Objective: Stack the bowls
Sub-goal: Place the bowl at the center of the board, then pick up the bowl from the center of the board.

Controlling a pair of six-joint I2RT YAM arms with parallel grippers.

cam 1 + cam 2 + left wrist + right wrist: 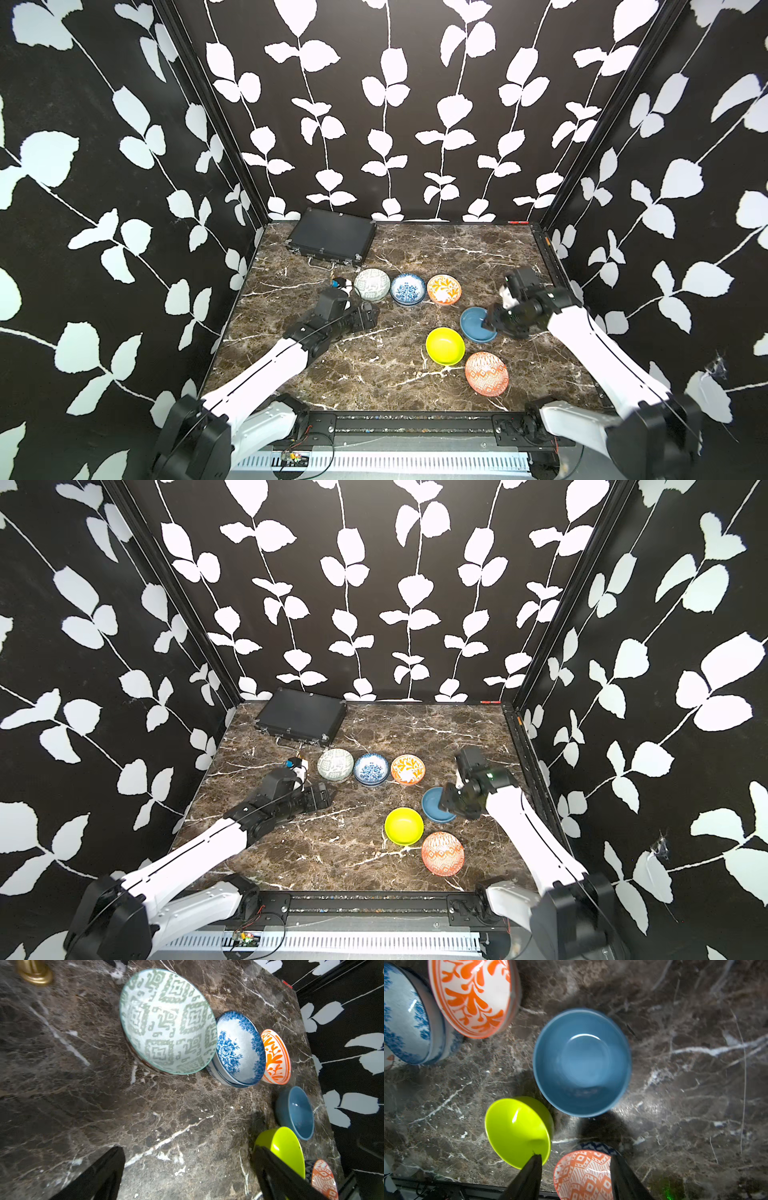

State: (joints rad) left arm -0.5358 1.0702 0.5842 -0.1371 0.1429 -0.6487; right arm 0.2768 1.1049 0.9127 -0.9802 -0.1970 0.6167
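I need to grab the orange diamond-patterned bowl's rim, opposite the yellow bowl (445, 345), with my right gripper next. That leaves the diamond-patterned bowl's base free to stack into the orange-floral bowl.
Six bowls show on the marble table (374, 374). A pale green-patterned bowl (372, 284), a blue-floral bowl (408, 289) nested in another like it, and an orange-floral bowl (444, 289) form a row. Nearer lie a plain blue bowl (476, 324), a yellow bowl (445, 345) and an orange diamond-patterned bowl (486, 373). My right gripper (492, 322) hovers over the blue bowl's (582, 1061) right rim, open and empty (575, 1161). My left gripper (372, 316) is raised in front of the pale bowl (168, 1022), wide open (187, 1169) over bare marble.
A flat black case (332, 239) with a handle lies at the back left corner. Patterned walls close off the table at the left, back and right. A black rail (415, 419) runs along the front edge.
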